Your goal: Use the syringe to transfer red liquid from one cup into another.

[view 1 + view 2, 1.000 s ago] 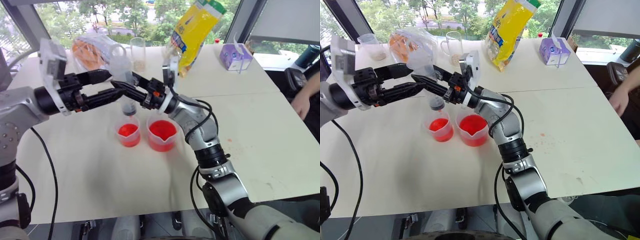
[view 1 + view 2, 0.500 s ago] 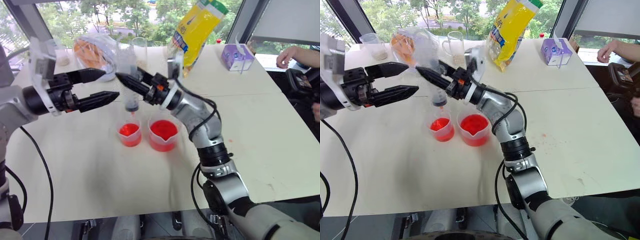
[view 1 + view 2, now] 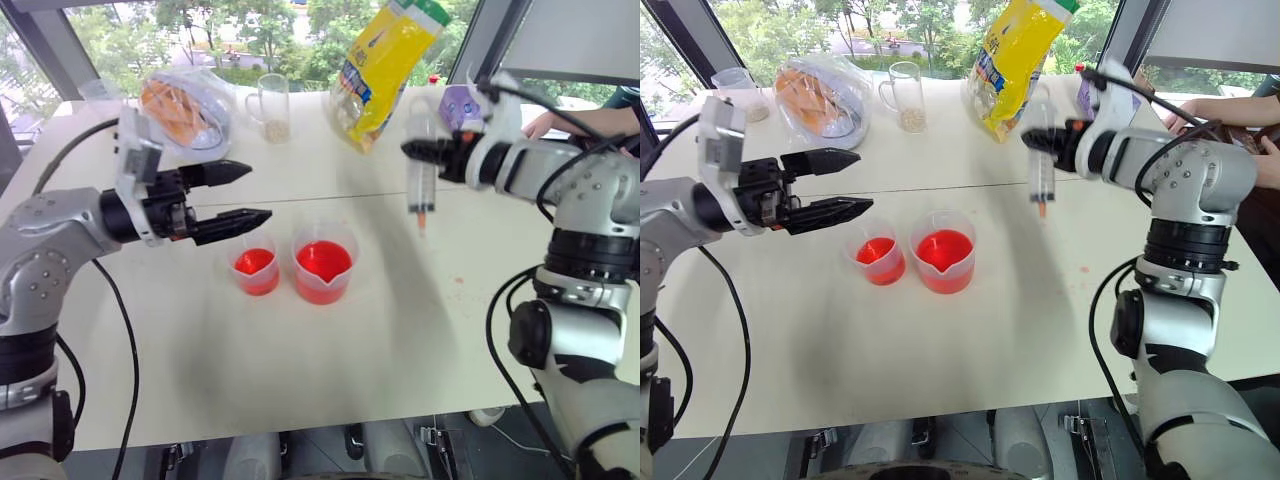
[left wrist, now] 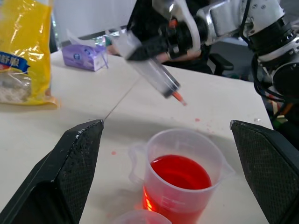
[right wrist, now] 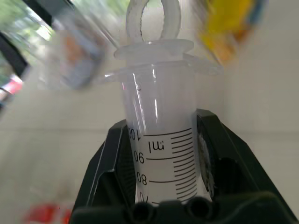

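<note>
The syringe's orange tip [image 3: 422, 222] is above the bare table beside the larger beaker [image 3: 323, 266], so my right gripper should keep holding the syringe and lower it about 9 cm first, then let go.
My right gripper [image 3: 412, 150] is shut on the barrel of the clear syringe [image 3: 421, 186]. The syringe hangs upright, orange tip down, over bare table to the right of both cups. Its white ring plunger [image 5: 153, 18] is at the top. The larger beaker [image 3: 323, 266] and the smaller cup [image 3: 255, 271] stand side by side at mid-table, each holding red liquid [image 3: 324, 260]. My left gripper [image 3: 258, 192] is open and level, just left of and above the smaller cup, with nothing between its fingers. The left wrist view looks over the beaker [image 4: 180, 179] at the syringe [image 4: 150, 67].
A yellow bag [image 3: 390, 58], a handled glass mug [image 3: 270, 104], a clear bag with something orange [image 3: 185, 104] and a purple box [image 3: 462, 108] line the table's far side. A person's hand [image 3: 545, 122] rests at the far right edge.
My right gripper has swung the syringe from over the smaller cup away to the right, past the beaker. The left gripper stays open and has sunk a little.
</note>
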You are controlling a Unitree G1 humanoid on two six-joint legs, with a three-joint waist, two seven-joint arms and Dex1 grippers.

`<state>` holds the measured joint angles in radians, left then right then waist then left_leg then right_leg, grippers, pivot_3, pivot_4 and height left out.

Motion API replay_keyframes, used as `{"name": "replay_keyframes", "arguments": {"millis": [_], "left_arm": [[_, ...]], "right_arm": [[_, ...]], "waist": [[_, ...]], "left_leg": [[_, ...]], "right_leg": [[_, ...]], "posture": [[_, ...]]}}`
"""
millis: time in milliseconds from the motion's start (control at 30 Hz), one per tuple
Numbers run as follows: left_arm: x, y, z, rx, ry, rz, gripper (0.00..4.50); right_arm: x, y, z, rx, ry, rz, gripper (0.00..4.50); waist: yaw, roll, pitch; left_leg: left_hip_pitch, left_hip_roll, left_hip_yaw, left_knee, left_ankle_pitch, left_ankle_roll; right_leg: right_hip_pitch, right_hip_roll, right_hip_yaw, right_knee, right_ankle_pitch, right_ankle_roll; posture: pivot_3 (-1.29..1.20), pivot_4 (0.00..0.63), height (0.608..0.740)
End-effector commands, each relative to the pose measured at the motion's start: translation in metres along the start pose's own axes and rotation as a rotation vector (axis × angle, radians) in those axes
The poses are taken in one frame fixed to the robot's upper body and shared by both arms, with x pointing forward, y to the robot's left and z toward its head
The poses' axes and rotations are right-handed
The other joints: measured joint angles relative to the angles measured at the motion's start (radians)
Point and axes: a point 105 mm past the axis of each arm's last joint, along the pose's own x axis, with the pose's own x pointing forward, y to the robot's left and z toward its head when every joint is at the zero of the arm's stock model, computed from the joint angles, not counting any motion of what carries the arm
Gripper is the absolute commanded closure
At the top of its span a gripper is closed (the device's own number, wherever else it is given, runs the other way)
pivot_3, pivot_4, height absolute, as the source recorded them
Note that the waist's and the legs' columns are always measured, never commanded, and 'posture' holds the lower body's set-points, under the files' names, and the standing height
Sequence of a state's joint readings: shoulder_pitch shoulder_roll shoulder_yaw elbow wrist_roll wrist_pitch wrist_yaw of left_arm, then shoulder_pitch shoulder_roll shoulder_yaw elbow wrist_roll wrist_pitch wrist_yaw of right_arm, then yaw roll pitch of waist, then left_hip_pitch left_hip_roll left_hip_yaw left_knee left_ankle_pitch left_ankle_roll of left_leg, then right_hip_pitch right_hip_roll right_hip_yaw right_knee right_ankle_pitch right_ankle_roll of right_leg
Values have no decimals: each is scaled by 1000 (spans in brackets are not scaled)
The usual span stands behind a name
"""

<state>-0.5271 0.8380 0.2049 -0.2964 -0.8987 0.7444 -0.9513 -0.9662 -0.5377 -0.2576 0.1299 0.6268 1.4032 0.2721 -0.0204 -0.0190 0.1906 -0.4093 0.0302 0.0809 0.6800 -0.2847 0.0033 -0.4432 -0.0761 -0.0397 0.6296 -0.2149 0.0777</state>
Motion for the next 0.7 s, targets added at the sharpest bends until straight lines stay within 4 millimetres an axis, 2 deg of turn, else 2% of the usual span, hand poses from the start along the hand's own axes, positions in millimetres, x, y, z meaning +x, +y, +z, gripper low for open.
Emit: {"name": "replay_keyframes", "arguments": {"millis": [33,167,400,600,700], "left_arm": [[6,-5,8,73,-9,-26,42],[9,-6,4,81,1,-31,42],[11,-11,5,83,1,-38,42],[10,-16,5,53,-4,-50,0],[8,-17,5,41,5,-51,0]], "right_arm": [[-1,-5,-25,-29,142,-51,3117],[4,-25,-52,1,230,-165,3117],[11,-41,-74,3,269,-265,3117],[12,-43,-75,12,262,-262,49],[7,-41,-64,-12,232,-250,49]], "waist": [[0,0,0],[4,0,0],[4,0,0],[4,0,0],[4,0,0]], "left_leg": [[0,0,0,0,0,0],[-1,0,0,1,0,0],[-1,-1,0,1,0,0],[-1,0,-1,1,0,0],[-1,0,-1,1,0,0]], "right_leg": [[0,0,0,0,0,0],[0,0,1,0,0,0],[0,0,1,-1,0,1],[0,0,0,-1,0,1],[0,0,0,-1,0,1]], "posture": [[0,150,740],[0,150,740],[0,150,740],[0,150,740],[0,150,740]]}}
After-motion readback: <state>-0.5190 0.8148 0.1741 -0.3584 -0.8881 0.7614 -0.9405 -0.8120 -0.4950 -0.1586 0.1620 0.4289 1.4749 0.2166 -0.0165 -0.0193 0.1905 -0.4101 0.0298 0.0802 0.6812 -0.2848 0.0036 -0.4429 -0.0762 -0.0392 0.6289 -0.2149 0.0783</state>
